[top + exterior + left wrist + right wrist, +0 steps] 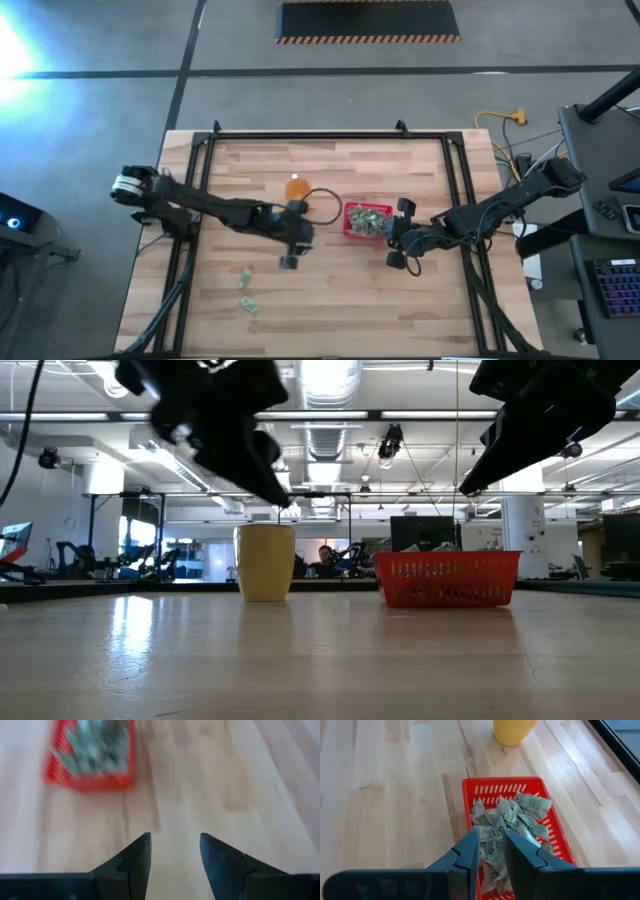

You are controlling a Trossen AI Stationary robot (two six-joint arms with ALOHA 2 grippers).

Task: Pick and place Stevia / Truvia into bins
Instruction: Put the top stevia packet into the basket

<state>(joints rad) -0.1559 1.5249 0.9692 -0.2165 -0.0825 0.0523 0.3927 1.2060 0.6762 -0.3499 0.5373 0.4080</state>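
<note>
The left gripper will next add a loose packet to the heap in the red basket, so it will grab the packet by its middle.
The red basket stands right of the table's middle and holds a heap of green-and-white crumpled stevia packets. Two loose stevia packets lie flat on the wood toward the near left. My left gripper hangs open and empty above bare wood left of the basket. My right gripper hovers over the basket's near right part, its fingers a narrow gap apart with nothing between them. In the low view both arms hang well above the tabletop.
A yellow cup stands on the table just beyond and left of the basket. A thin dark cable loop hangs from the left arm, above the table. A black metal frame borders the table. Bare wood stretches along the near side.
</note>
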